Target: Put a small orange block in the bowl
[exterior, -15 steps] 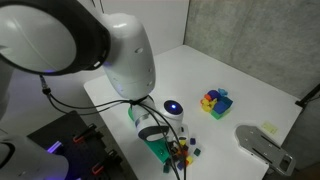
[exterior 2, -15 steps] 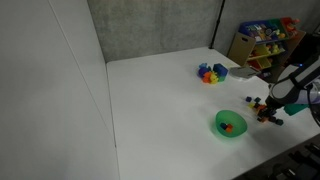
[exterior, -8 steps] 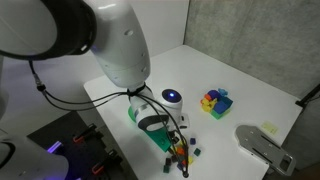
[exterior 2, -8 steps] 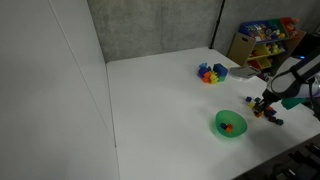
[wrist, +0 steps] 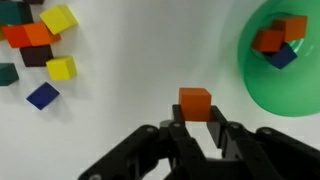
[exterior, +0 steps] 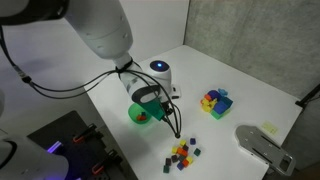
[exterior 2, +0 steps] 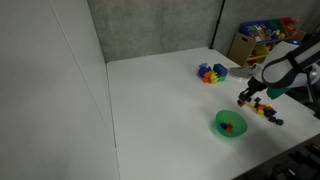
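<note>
I need to move the small orange block (wrist: 195,100) over the bowl beside it before opening my gripper; the block would fall on the white table if I opened now.
My gripper (wrist: 196,113) is shut on a small orange block (wrist: 195,100), held between the fingertips above the white table. The green bowl (wrist: 285,70) lies at the upper right of the wrist view, with two orange cubes and a blue cube inside. In an exterior view the gripper (exterior: 152,100) hangs just above and beside the bowl (exterior: 138,114). In an exterior view the gripper (exterior 2: 245,97) is up and right of the bowl (exterior 2: 230,124).
A pile of small coloured cubes (wrist: 40,45) lies on the table; it shows in both exterior views (exterior: 182,153) (exterior 2: 266,111). Larger blue, yellow and red blocks (exterior: 215,102) (exterior 2: 210,73) stand farther off. A toy shelf (exterior 2: 262,40) stands behind the table.
My gripper has lifted off the cube pile holding an orange cube. It has moved up and across towards the green bowl.
</note>
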{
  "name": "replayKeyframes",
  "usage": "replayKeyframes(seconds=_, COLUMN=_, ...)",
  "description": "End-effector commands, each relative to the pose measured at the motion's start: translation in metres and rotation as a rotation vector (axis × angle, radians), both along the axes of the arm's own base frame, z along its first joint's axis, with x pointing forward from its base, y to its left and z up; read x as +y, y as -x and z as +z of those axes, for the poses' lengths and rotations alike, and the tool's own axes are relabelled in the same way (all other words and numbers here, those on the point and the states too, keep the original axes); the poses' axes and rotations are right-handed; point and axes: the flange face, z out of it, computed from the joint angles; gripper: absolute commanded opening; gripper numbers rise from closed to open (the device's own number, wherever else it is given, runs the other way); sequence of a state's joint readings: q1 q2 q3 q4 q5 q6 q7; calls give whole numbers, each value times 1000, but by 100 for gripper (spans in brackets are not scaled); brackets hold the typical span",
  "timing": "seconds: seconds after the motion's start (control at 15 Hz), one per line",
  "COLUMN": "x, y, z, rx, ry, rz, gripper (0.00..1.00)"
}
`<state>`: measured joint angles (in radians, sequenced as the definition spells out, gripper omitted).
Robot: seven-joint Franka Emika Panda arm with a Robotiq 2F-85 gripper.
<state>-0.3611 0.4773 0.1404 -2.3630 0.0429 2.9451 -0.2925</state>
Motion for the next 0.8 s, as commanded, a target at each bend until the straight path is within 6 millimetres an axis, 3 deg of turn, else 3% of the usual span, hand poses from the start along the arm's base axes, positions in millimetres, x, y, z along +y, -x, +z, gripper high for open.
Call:
replayKeyframes(seconds=0.0, x=52, y=4, z=41, rx=-32, ry=-28, rz=7, gripper=9)
replayKeyframes(seconds=0.33, x=112, y=23, z=55, rx=-11, ry=-43, rz=25, gripper=10)
replayKeyframes(seconds=0.4, x=120, y=26, z=56, rx=-6, ry=-42, rz=25, gripper=55)
replayKeyframes(seconds=0.53, x=132, y=31, z=62, rx=-4, ry=-40, rz=10, gripper=61)
replayKeyframes(seconds=0.73, x=137, y=32, z=78, rx=-43, ry=-25, rz=-58, gripper=84)
